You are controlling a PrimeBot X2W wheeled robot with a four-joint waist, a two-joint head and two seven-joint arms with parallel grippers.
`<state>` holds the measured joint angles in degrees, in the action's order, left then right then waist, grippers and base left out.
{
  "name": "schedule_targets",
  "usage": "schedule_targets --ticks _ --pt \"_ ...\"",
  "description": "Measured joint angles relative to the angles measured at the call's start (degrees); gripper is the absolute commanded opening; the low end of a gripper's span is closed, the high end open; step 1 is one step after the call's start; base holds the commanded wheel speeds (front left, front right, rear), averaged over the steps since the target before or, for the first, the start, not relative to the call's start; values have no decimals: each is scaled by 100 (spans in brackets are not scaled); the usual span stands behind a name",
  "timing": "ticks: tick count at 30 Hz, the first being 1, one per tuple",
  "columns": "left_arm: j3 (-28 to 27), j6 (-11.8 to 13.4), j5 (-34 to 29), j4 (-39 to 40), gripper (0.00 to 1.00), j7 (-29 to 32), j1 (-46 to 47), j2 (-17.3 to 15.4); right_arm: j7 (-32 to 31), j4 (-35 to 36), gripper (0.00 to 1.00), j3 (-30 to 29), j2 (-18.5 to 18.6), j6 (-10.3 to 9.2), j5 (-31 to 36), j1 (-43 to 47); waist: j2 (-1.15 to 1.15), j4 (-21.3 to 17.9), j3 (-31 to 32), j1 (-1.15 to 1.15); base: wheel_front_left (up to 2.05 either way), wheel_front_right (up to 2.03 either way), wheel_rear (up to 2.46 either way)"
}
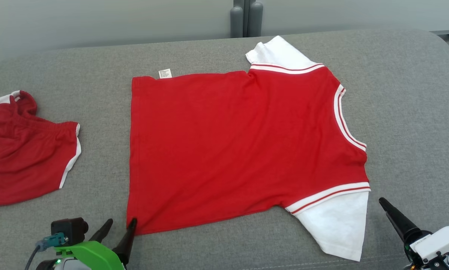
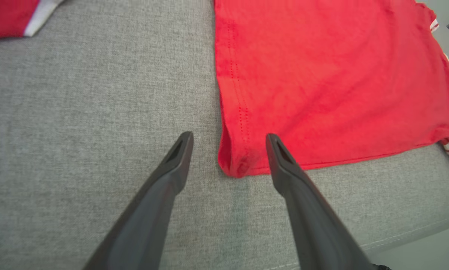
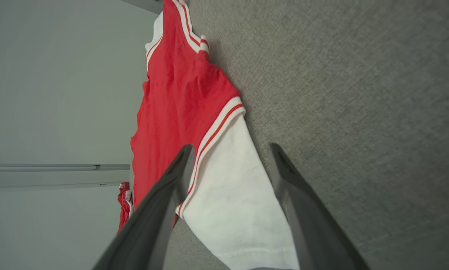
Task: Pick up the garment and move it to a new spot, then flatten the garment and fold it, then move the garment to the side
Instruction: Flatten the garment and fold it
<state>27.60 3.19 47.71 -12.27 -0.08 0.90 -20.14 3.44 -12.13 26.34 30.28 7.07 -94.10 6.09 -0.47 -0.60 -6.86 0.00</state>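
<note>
My left gripper is to move away from the shirt's hem corner (image 1: 133, 227) next, open and empty. The shirt's body (image 1: 236, 148) already lies spread out and nearly flat on the cushion.
The garment (image 1: 239, 146) is a red T-shirt with white sleeves, spread flat on the grey cushion (image 1: 415, 112), hem to the left and neck to the right. My left gripper (image 1: 121, 222) stands open at the near hem corner. In the left wrist view that corner (image 2: 233, 165) lies between the spread fingertips of the left gripper (image 2: 230, 135), with nothing clamped. My right gripper (image 3: 232, 147) is open beside the near white sleeve (image 3: 235, 195), which shows between its fingers. One dark finger (image 1: 397, 217) of it shows at the lower right, just right of the sleeve (image 1: 337, 221).
A second red garment with white trim (image 1: 25, 150) lies bunched at the cushion's left end. The cushion's front seam runs along its near edge. Two grey posts (image 1: 247, 18) stand behind the far edge. Bare grey fabric stretches to the right of the shirt.
</note>
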Motion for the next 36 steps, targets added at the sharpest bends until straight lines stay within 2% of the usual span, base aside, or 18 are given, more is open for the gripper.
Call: schedule_targets --ticks 18,22,28,32,36 --pt "-481 143 -12 627 100 -550 90 -71 896 842 100 -307 88 0 1176 -711 0 -6 30 0 0 0 0" --pt "-578 155 -58 747 100 -730 191 -58 1006 859 100 -380 205 0 1617 -828 0 -3 53 0 0 0 0" --pt "-724 211 -203 781 100 -964 210 -54 1074 851 100 -523 194 -22 2084 -836 0 2 96 0 0 0 0" --pt "-789 236 -245 799 100 -1100 209 -24 1100 877 100 -746 180 -226 2542 -896 0 -1 114 0 0 0 0" --pt "-893 246 -313 811 100 -1168 202 0 1115 942 100 -1018 211 -499 3373 -999 0 -12 131 0 0 0 0"
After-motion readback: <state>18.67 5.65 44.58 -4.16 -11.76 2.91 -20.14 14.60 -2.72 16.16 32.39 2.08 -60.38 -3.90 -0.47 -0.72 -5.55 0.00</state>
